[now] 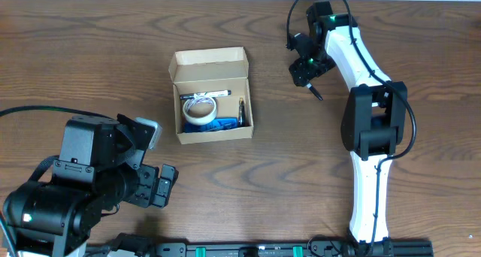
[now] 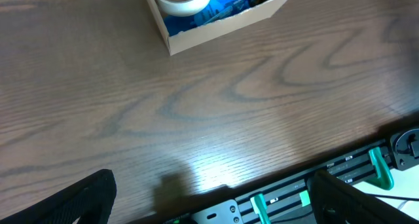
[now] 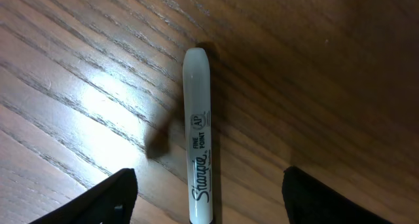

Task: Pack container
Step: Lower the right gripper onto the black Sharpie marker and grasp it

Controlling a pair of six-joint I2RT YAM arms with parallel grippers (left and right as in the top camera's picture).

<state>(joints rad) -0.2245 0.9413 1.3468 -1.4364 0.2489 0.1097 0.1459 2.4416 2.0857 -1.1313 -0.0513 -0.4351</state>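
The Sharpie marker will be grabbed next by my right gripper, across its long sides at the lettering. Then I will lay the marker flat inside the container.
The container (image 1: 212, 95) is an open tan cardboard box at mid table with its lid flap folded back. Inside lie a tape roll (image 1: 199, 108), a marker (image 1: 207, 95), a blue item (image 1: 220, 124) and a dark pen (image 1: 241, 111). My right gripper (image 1: 307, 75) hovers open at the back right over a Sharpie marker (image 3: 198, 139) that lies flat on the wood. Its fingers (image 3: 105, 198) stand on either side of the marker without touching it. My left gripper (image 1: 164, 185) is open and empty at the front left. The box's near corner (image 2: 222, 21) shows in the left wrist view.
The table's front edge with a black rail and green clips (image 2: 383, 168) lies just below the left gripper (image 2: 213, 201). The right arm's white links (image 1: 368, 174) stretch from the front right toward the back.
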